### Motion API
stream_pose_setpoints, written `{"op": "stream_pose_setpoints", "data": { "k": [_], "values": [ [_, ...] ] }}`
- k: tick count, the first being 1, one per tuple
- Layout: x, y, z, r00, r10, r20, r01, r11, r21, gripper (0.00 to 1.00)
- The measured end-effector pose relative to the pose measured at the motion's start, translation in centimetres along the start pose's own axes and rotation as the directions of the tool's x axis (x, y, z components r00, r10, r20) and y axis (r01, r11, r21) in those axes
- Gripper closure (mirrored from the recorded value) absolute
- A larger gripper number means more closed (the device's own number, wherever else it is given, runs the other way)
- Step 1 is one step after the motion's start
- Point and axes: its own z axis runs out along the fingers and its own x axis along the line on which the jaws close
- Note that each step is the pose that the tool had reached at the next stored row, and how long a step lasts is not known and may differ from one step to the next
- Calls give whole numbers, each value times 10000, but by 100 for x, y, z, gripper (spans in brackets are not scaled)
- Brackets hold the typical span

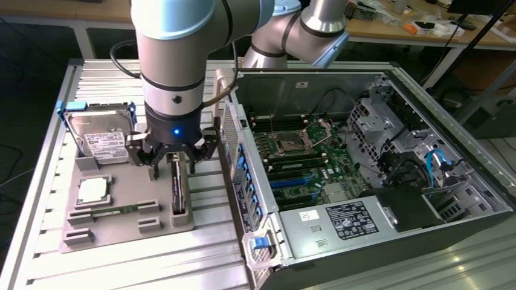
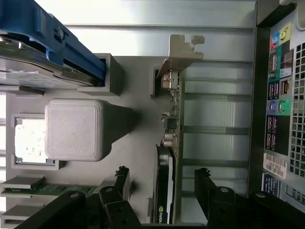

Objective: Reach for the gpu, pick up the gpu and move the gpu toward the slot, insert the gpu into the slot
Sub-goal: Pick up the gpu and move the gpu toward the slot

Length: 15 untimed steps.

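Next, my gripper picks up the GPU by the flat sides of its dark cooler (image 2: 164, 186), since the silver bracket at the GPU's end (image 2: 180, 53) bends out unevenly.
The gpu (image 1: 177, 192) stands on its long edge in a holder on the grey fixture tray (image 1: 121, 234). It is a thin card with a dark cooler and a silver end bracket (image 2: 179, 51). My gripper (image 1: 173, 161) hangs directly above it, open, one finger on either side of the card's upper edge. In the wrist view the gpu (image 2: 169, 138) runs edge-on between the black fingertips (image 2: 122, 174) of the gripper (image 2: 162, 174), with a gap to each. The blue slot (image 1: 292, 179) lies on the motherboard inside the open computer case.
The hard drive (image 1: 100, 136) leans in a blue bracket at the tray's far corner. A processor (image 1: 93, 190) and a memory stick (image 1: 113, 211) sit on the tray. The case wall (image 1: 241, 181) rises just to the exterior view's right of the gpu.
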Motion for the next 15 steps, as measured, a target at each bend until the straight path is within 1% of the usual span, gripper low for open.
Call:
{"op": "stream_pose_setpoints", "data": {
  "k": [7,15],
  "values": [
    [-4,-4,94,10000,-1,24,1,10000,10,34],
    [-4,-3,101,10000,-1,24,1,10000,10,34]
  ]
}}
